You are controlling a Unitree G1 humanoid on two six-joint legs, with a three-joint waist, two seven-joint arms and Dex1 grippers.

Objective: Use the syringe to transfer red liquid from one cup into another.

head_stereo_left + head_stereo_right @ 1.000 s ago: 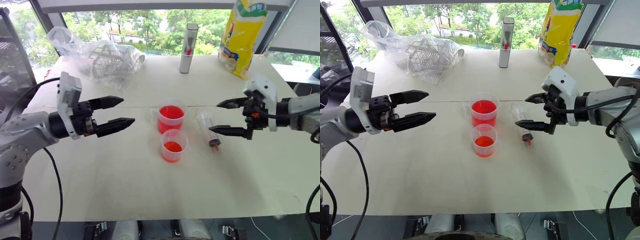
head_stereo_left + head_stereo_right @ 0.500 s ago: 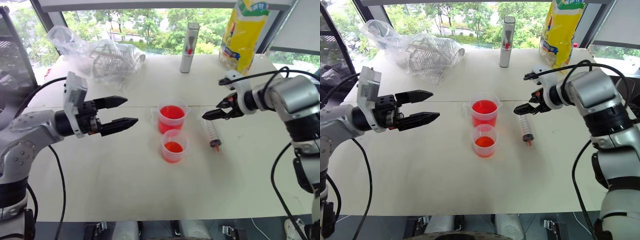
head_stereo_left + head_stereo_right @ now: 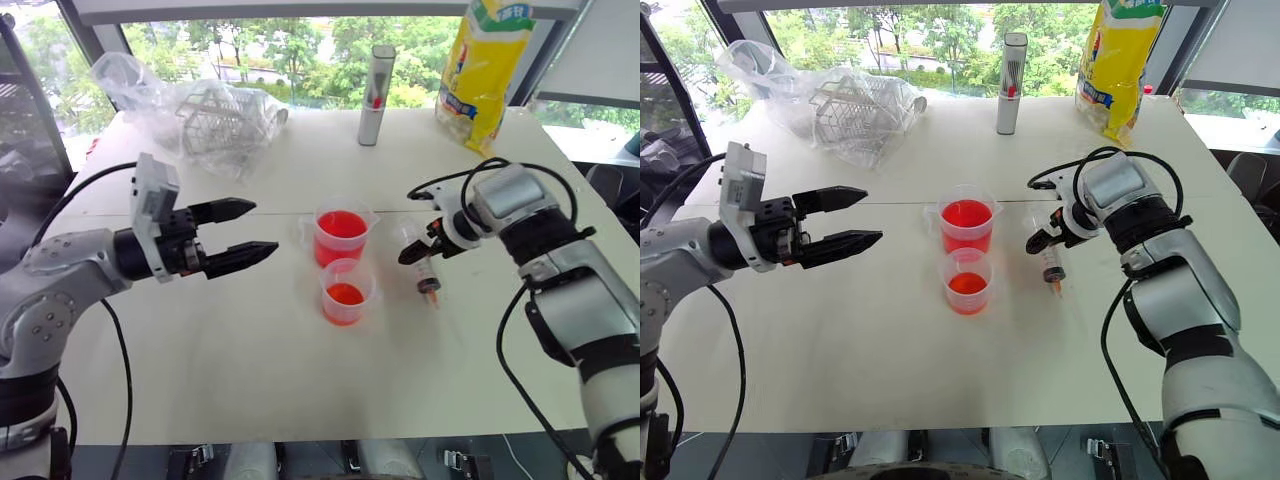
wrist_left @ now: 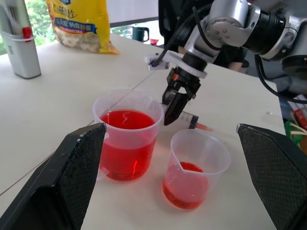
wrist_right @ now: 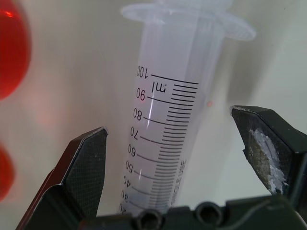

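Observation:
My right gripper's fingers stand on either side of the syringe's body [image 5: 165, 139], so it is time to close on it now.
The syringe [image 3: 426, 274] lies flat on the white table [image 3: 250, 370], just right of the two cups, reddish tip toward me. My right gripper [image 3: 412, 250] points steeply down over its upper barrel, open. Its fingers [image 5: 88, 167] stand on either side of the barrel [image 5: 168, 110] without touching it. The larger cup [image 3: 342, 238] holds plenty of red liquid [image 3: 342, 225]. Directly in front of it, the smaller cup [image 3: 347, 292] has a shallow red layer. My left gripper [image 3: 258, 227] hovers open and level to the left of the cups, holding nothing.
An upright grey-white tube [image 3: 376, 82] stands at the back centre. A yellow bag [image 3: 484, 70] is at the back right, and a clear plastic bag with a wire basket [image 3: 215, 115] at the back left. Bare tabletop lies in front of the cups.
My right gripper swung from level to pointing down and dropped onto the syringe, now straddling its barrel. My left gripper moved slightly right, while the cups and the syringe stayed where they were.

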